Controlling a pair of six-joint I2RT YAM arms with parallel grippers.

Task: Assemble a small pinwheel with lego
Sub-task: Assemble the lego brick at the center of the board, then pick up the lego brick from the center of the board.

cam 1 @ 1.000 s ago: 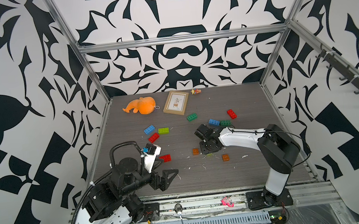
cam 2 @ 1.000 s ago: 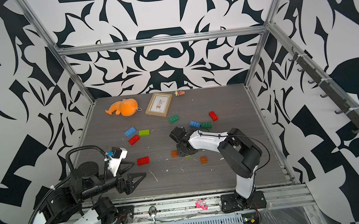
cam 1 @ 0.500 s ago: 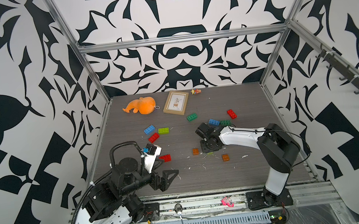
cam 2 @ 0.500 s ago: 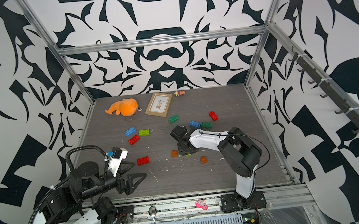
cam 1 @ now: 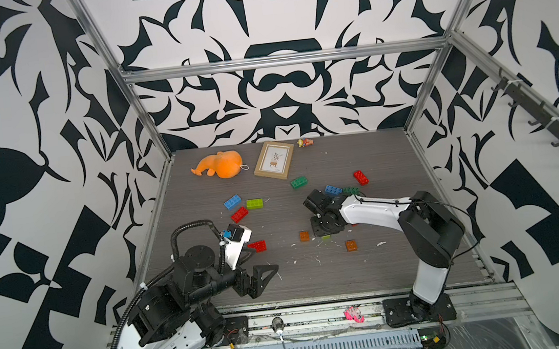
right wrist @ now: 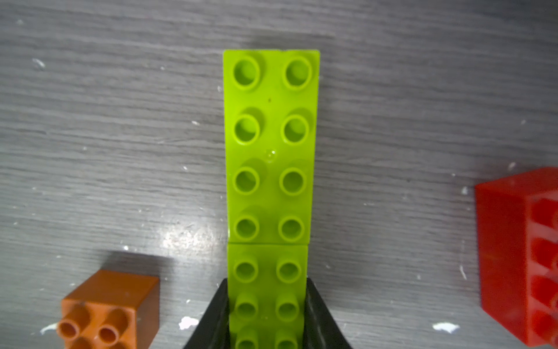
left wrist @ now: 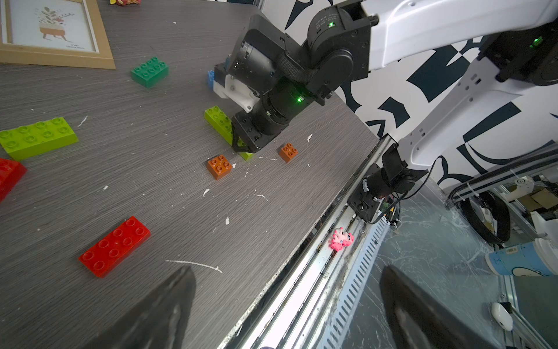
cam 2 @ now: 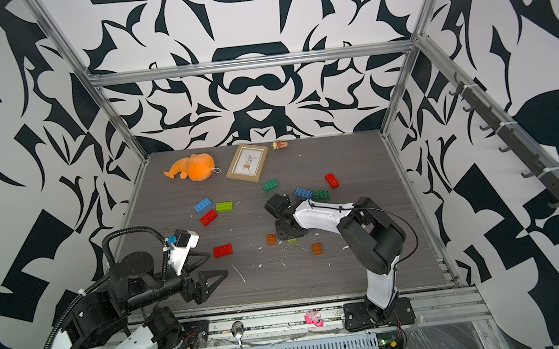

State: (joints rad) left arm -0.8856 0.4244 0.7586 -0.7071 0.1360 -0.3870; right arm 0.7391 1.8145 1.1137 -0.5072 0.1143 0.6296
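Observation:
My right gripper has the held lime brick [cam 1: 326,237] [right wrist: 267,293] level and flush against the second lime brick on the tabletop, so it needs to let go of it.
My right gripper [right wrist: 267,317] is shut on a lime green lego brick [right wrist: 267,281], low over the table. A second lime brick [right wrist: 270,145] lies end to end with it, reaching away from the fingers. In both top views the arm hides most of them; a lime corner [cam 1: 326,237] shows under the right gripper [cam 2: 291,236]. An orange-brown brick [right wrist: 108,311] and a red brick [right wrist: 522,256] lie to either side. My left gripper [left wrist: 287,326] stands open and empty over the table's front edge, near a red brick [cam 1: 256,246].
Loose bricks lie about: blue [cam 1: 232,202], lime [cam 1: 254,203], red [cam 1: 239,214], dark green [cam 1: 299,181], blue [cam 1: 333,189], red [cam 1: 361,177], orange-brown [cam 1: 351,245]. An orange plush [cam 1: 222,164] and a picture frame [cam 1: 274,161] lie at the back.

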